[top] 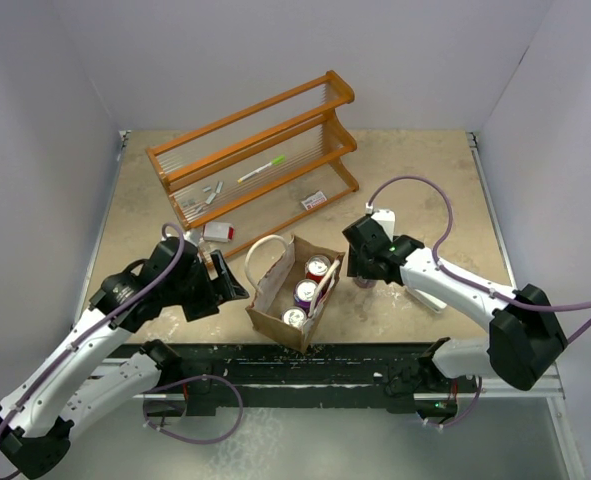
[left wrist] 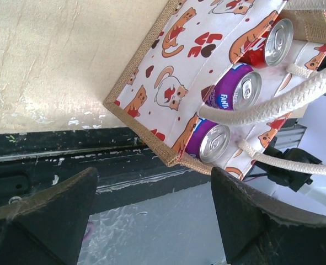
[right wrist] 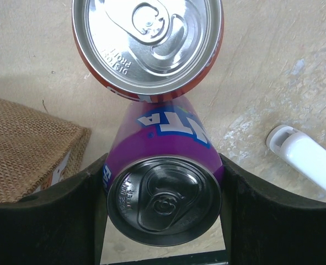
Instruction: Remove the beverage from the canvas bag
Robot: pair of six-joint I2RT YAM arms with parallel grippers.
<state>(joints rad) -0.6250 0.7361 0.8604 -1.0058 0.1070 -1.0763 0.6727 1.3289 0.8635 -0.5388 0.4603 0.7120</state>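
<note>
The purple Fanta can is standing upright and low on the tabletop between the bag and the white object, so my right gripper needs to open its fingers.
The canvas bag stands near the table's front edge, with white rope handles and cat-print panels. Inside it are a red can and two purple cans; all three also show in the left wrist view: the red can, one purple can, the other purple can. My right gripper is just right of the bag, shut on a purple Fanta can. A red can stands on the table right beyond it. My left gripper is open and empty, left of the bag.
A wooden rack stands at the back, holding a green pen and small items. A red-white packet lies near the left arm. A white object lies right of the held can. The table's front edge is close.
</note>
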